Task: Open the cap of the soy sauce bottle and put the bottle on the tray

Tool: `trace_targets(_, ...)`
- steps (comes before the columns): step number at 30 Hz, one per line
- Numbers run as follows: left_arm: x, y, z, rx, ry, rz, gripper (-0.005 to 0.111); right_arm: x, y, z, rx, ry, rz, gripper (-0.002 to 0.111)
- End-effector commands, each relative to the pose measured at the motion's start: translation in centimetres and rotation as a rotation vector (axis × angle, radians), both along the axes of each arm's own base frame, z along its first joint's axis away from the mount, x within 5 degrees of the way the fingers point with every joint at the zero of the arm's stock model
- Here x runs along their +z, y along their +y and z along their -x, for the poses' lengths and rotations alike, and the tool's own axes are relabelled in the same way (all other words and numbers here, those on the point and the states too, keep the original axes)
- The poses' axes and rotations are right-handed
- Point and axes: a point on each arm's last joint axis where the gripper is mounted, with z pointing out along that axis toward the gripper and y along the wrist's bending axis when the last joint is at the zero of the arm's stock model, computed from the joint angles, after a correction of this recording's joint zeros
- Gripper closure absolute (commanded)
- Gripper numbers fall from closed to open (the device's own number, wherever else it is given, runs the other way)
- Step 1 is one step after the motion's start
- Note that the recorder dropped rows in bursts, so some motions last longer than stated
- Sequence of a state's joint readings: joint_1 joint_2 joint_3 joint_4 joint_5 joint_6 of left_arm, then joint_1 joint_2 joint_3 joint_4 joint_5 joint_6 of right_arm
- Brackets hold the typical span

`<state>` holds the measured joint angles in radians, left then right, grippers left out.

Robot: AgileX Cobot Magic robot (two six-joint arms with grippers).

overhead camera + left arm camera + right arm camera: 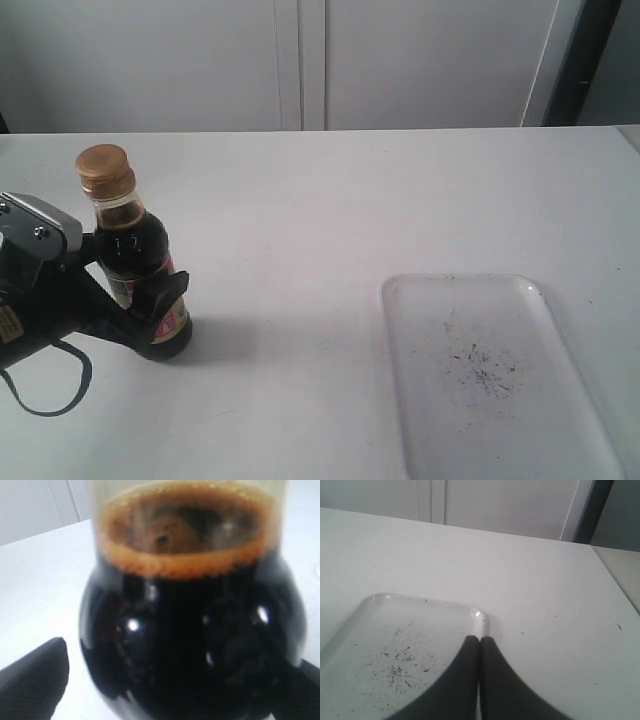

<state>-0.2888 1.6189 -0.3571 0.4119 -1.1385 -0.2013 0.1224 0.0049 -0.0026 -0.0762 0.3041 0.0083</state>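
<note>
I will reach the soy sauce bottle with my left gripper and grab it by its dark labeled body [140, 270] [192, 635], so the bottle's cap stays free to open.
The soy sauce bottle [135, 250] stands upright on the white table at the left, its golden-bronze cap [105, 170] closed on top. My left gripper [150, 290] is open and straddles the bottle's lower body, one black finger [172, 292] in front of the label. In the left wrist view the dark bottle [190, 630] fills the frame between the fingers of the left gripper [170, 685]; a strip of table shows between one finger [35, 680] and the glass. The white speckled tray [420, 300] lies at the right front. My right gripper [480, 640] is shut, empty, out of the exterior view.
White cabinet doors [300, 60] run behind the table's far edge. The table's right edge [615, 585] lies well away from the tray. A black cable loop [60, 395] hangs under the left arm.
</note>
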Motion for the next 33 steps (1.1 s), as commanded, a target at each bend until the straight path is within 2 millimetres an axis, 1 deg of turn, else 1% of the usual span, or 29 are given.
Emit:
trace_targets(1,0.0,0.0,0.2,0.0,-0.01,0.006,0.012,0.1,0.0,0.0,-0.002,-0.019,0.016,0.108)
trace_targets(4,0.0,0.0,0.3,-0.012,-0.017,-0.006,0.019,0.1,0.0,0.0,0.003,-0.021,0.038,0.108)
trace_targets(7,0.0,-0.1,0.3,-0.016,-0.018,-0.008,0.022,0.1,0.0,0.0,0.003,-0.021,0.038,0.108)
trace_targets(8,0.0,-0.1,0.3,-0.016,-0.018,-0.008,0.025,0.1,0.0,0.0,0.003,-0.021,0.038,0.108)
trace_targets(9,0.0,-0.1,0.3,-0.018,-0.018,-0.008,0.031,0.1,0.0,0.0,0.003,-0.021,0.038,0.108)
trace_targets(11,0.0,-0.1,0.4,-0.029,-0.02,-0.017,0.049,0.1,0.0,0.0,0.003,-0.021,0.038,0.108)
trace_targets(14,-0.1,-0.5,0.7,-0.103,-0.045,-0.067,0.091,0.1,0.0,0.0,0.004,-0.028,0.04,0.108)
trace_targets(15,-0.1,-0.7,0.8,-0.136,-0.06,-0.093,0.107,0.2,0.0,0.0,0.004,-0.035,0.039,0.108)
trace_targets(16,-0.1,-0.8,0.9,-0.162,-0.073,-0.111,0.106,0.3,0.0,0.0,0.005,-0.044,0.038,0.108)
trace_targets(21,-0.2,-1.2,1.3,-0.23,-0.085,-0.136,0.107,0.5,0.0,-0.1,0.006,-0.065,0.032,0.108)
trace_targets(24,-0.2,-1.3,1.4,-0.243,-0.09,-0.134,0.107,0.7,0.0,-0.1,0.008,-0.094,0.031,0.108)
trace_targets(27,-0.1,-1.3,1.3,-0.239,-0.084,-0.121,0.107,1.4,0.1,-0.2,0.013,-0.164,0.014,0.108)
trace_targets(31,0.0,-1.3,1.2,-0.231,-0.08,-0.094,0.107,2.5,0.2,-0.1,0.016,-0.284,-0.071,0.108)
trace_targets(33,0.1,-1.4,1.0,-0.226,-0.076,-0.08,0.107,3.2,0.2,-0.1,0.009,-0.344,-0.232,0.108)
